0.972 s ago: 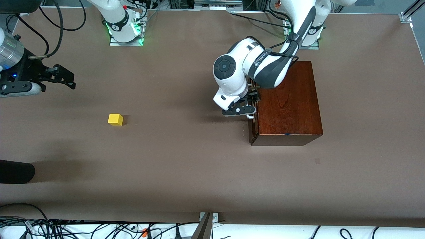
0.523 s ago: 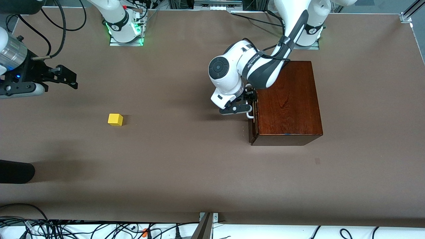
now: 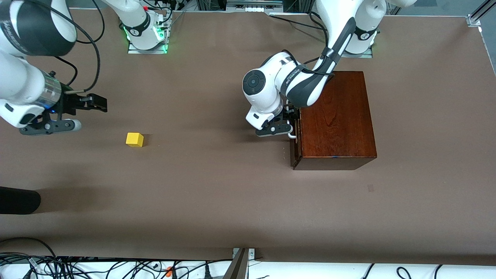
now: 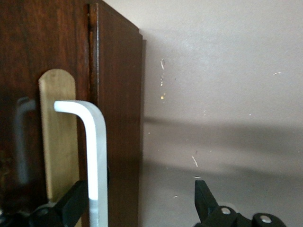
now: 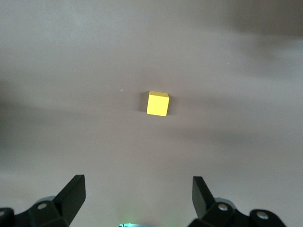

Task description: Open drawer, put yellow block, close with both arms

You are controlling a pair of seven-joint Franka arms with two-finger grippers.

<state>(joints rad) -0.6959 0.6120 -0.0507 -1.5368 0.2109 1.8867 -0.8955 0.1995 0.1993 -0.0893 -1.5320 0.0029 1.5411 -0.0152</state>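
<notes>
The yellow block needs to go into the drawer [image 3: 295,148], so my right gripper should next grab the two opposite sides of the yellow block [image 3: 134,139].
The yellow block [image 3: 134,139] [image 5: 157,103] lies alone on the brown table, toward the right arm's end. My right gripper [image 3: 49,126] [image 5: 137,198] hangs open in the air beside it, nothing between its fingers. The dark wooden box [image 3: 336,116] stands toward the left arm's end. Its drawer [image 4: 118,118] sits close against the box, with the white handle [image 3: 291,135] [image 4: 97,156] on its front. My left gripper [image 3: 276,130] [image 4: 137,203] is open at that front. One finger [image 4: 71,205] is against the handle and the other [image 4: 203,201] stands off over the table.
A black rounded object [image 3: 17,199] pokes in at the right arm's end of the table, nearer the camera than the block. Loose cables [image 3: 77,267] run along the near edge. Bare brown table [image 3: 217,186] spreads between block and box.
My right arm has swung in and down toward the yellow block. My left gripper has crept closer to the drawer's handle. Block and box have not moved.
</notes>
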